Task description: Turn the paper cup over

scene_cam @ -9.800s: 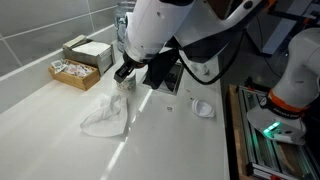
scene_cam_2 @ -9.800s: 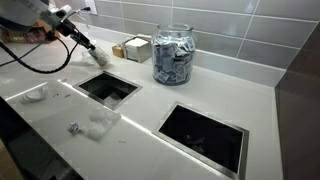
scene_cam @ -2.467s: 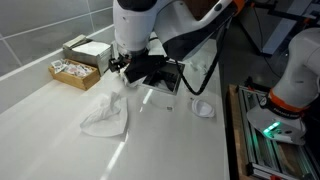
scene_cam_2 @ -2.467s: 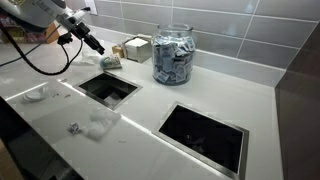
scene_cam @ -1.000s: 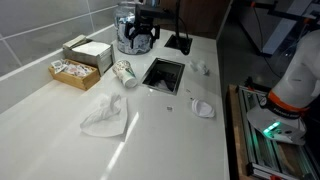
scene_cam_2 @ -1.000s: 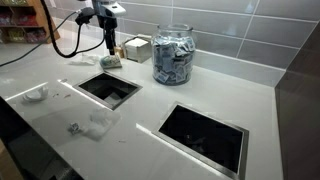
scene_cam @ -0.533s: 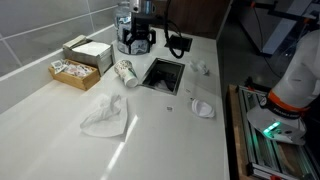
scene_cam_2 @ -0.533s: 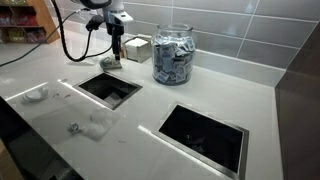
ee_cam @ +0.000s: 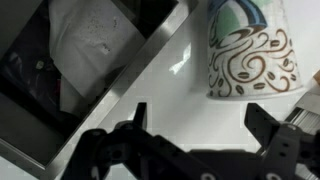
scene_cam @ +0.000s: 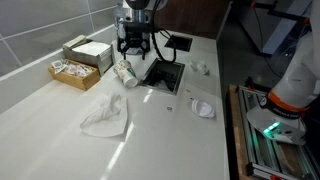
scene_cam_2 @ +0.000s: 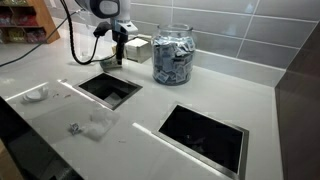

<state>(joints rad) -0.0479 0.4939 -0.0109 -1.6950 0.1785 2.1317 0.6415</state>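
Observation:
I should next turn the paper cup over so it is upright, so I should grab the paper cup (scene_cam: 124, 73) by the cup's rim at the brown-printed end, which leaves the base of the cup free.
The paper cup (scene_cam: 124, 73) is white with greenish-blue and brown print. It lies on its side on the white counter, beside the near rectangular cutout (scene_cam: 163, 74). In the wrist view the cup (ee_cam: 246, 50) fills the upper right. My gripper (scene_cam: 135, 47) hangs just above and behind the cup, open and empty. Its two black fingers (ee_cam: 198, 122) spread wide over bare counter below the cup, apart from it. In an exterior view the gripper (scene_cam_2: 118, 52) stands over the cup (scene_cam_2: 110, 63), which is partly hidden behind it.
A large clear glass jar (scene_cam_2: 175, 55) stands at the back by the tiled wall. Two open boxes (scene_cam: 80, 60) sit beside the wall. A crumpled white tissue (scene_cam: 105, 115) lies in front. A second cutout (scene_cam_2: 202, 132) and a small white lid (scene_cam: 203, 108) are nearby.
Over the last second my gripper has come down from near the jar towards the cup. The cup has stayed lying on its side.

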